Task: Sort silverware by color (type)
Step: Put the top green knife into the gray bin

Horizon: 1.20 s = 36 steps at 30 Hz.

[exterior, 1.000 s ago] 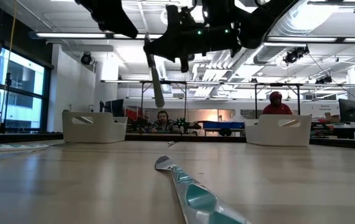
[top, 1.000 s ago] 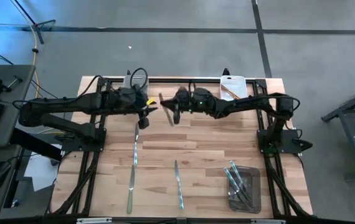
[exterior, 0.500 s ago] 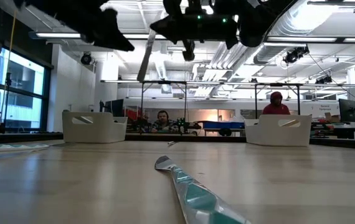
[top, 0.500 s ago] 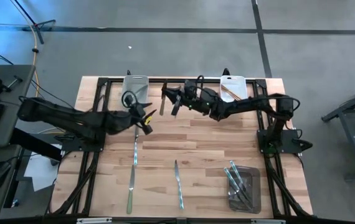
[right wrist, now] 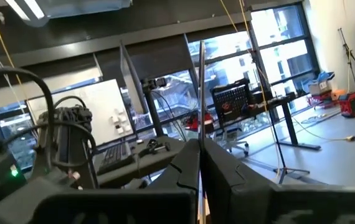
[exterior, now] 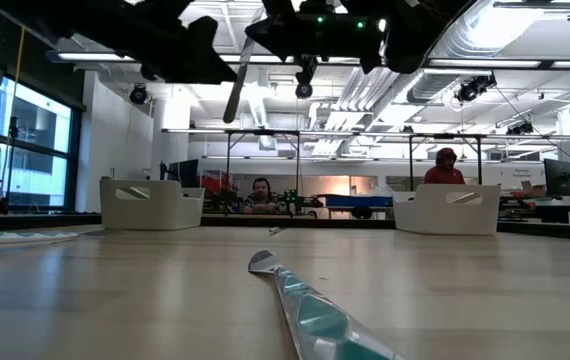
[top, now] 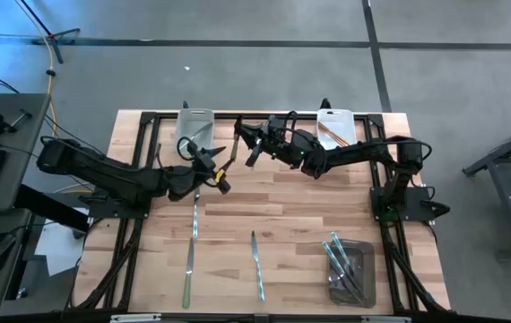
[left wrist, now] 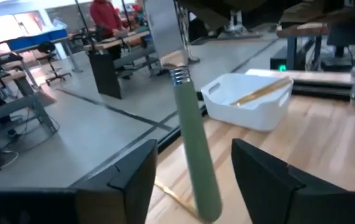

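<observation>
I should next grab the knife with my left gripper by its pale green handle (left wrist: 197,149), so that I can sort the knife into the gray bin with its kind.
A knife with a pale green handle and silver blade (top: 229,160) is in the air over the table's far middle. My right gripper (top: 240,139) is shut on its blade. My left gripper (top: 218,175) is open, and in the left wrist view its fingers stand on either side of the handle (left wrist: 195,149) with a gap on both sides. Three more pieces lie flat on the table: a silver one (top: 194,211), a greenish-gold one (top: 187,269) and an iridescent one (top: 256,265), whose tip shows in the low view (exterior: 305,305). My right gripper pinches the knife's blade (right wrist: 200,93) between its two shut fingers, and the blade shows edge-on in the right wrist view. The knife is lifted clear and slants down from the gripper, with its handle end (exterior: 230,112) lowest, toward the left gripper.
A gray bin (top: 194,130) stands at the far edge on the left. A white bin with gold pieces (top: 336,126) stands at the far edge on the right. A clear bin with iridescent pieces (top: 350,269) sits near the right corner. Bare wood lies between them.
My right gripper has risen and turned, so the knife, which hung nearly straight down, now slants with its handle toward the left gripper. My left arm has dropped lower, and its open gripper has come around the handle's end.
</observation>
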Available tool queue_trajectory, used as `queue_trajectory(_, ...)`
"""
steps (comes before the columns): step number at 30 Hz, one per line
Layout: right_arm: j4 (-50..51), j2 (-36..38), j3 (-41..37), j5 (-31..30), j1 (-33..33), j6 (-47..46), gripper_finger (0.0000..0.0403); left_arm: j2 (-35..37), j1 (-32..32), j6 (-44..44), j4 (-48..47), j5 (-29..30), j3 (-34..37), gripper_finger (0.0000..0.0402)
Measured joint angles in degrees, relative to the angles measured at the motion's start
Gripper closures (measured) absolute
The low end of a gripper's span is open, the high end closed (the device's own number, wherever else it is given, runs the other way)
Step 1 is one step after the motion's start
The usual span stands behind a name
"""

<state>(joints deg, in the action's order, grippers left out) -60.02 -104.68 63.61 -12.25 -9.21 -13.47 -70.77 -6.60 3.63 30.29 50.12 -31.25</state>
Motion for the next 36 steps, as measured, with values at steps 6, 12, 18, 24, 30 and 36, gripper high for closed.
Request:
queue_trajectory(6,-1.07,0.0,0.0,-0.46,0.0,0.02,0.0403,-4.85,1.48,0.5,6.87,5.11,0.01,0.0184)
queue_trajectory(12,-1.17,0.0,0.0,-1.51,0.08,0.47,0.0403,-7.97,2.59,0.2,13.51,6.18,-0.01,0.0197)
queue_trajectory(18,-1.7,0.0,0.0,-2.75,0.35,1.03,0.0403,-10.84,4.12,1.35,13.92,6.71,-2.27,0.0218)
queue_trajectory(24,-2.27,0.0,-0.02,-2.6,0.53,0.46,0.0403,-14.38,4.12,4.81,13.98,8.8,-5.82,0.0216)
queue_trajectory(30,-2.39,0.0,-0.02,-2.62,1.03,1.75,0.0403,-15.66,4.51,4.56,13.84,9.74,-6.68,0.0251)
queue_trajectory(36,-2.38,0.0,-0.01,-2.6,1.03,1.78,0.0403,-15.62,4.07,8.25,14.04,11.06,-6.68,0.0352)
